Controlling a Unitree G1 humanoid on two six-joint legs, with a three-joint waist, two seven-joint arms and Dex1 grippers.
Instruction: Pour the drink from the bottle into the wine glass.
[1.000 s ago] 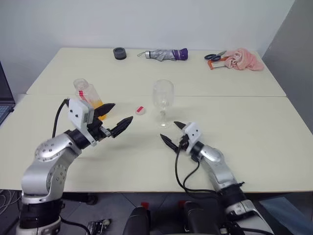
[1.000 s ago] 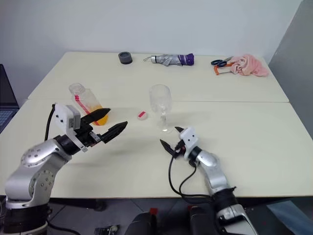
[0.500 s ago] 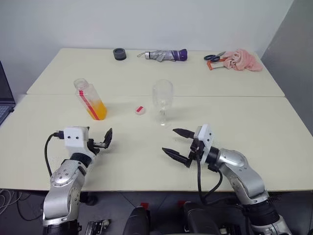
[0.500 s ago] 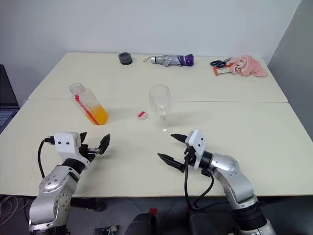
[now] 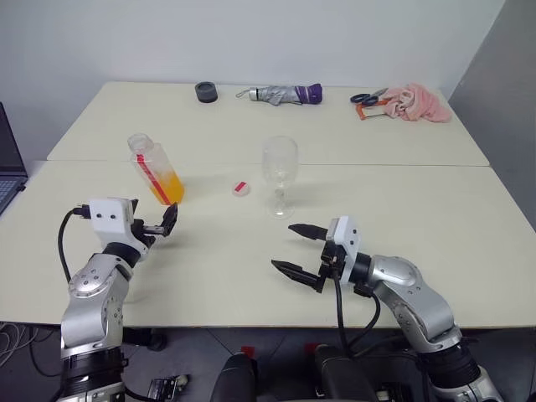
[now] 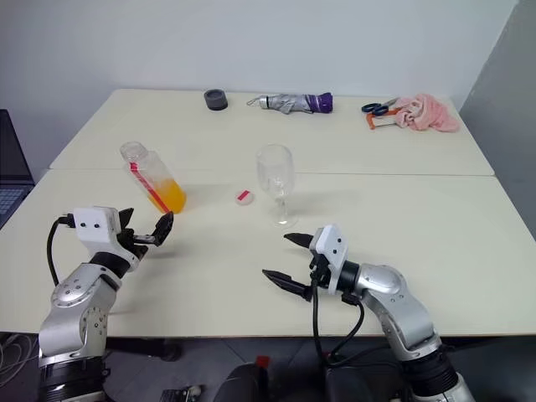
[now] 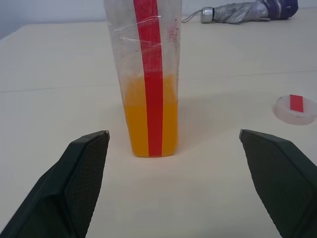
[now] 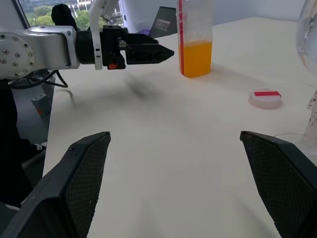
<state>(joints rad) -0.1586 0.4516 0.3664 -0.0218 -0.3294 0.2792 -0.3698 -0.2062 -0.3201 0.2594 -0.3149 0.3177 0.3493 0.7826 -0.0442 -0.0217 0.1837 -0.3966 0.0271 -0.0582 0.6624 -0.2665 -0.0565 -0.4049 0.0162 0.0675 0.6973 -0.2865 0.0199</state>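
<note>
I should next grab the bottle with my left gripper by the flat facing sides of its body (image 5: 157,173) to pour. The bottle narrows to a round, open neck (image 5: 140,144).
The bottle (image 5: 152,166) stands uncapped on the left of the table, with the orange drink (image 5: 168,190) filling its lower part. Its red-and-white cap (image 5: 240,188) lies on the table between the bottle and the wine glass (image 5: 279,170), which stands upright and looks empty. My left gripper (image 5: 155,226) is open just short of the bottle and points at it; the left wrist view has the bottle (image 7: 148,74) between the spread fingers but further off. My right gripper (image 5: 283,246) is open and empty, in front of the glass, pointing left.
Along the far edge lie a black round object (image 5: 205,91), a folded grey-purple umbrella (image 5: 280,93), scissors (image 5: 368,98) and a pink cloth (image 5: 416,102). A laptop (image 5: 7,159) shows at the left edge. A seam (image 5: 377,165) joins the two tabletops.
My left gripper dropped from beside the bottle down and left, and now points at it from short of it. My right gripper drew back from the glass toward the front edge. Bottle and glass stayed put.
</note>
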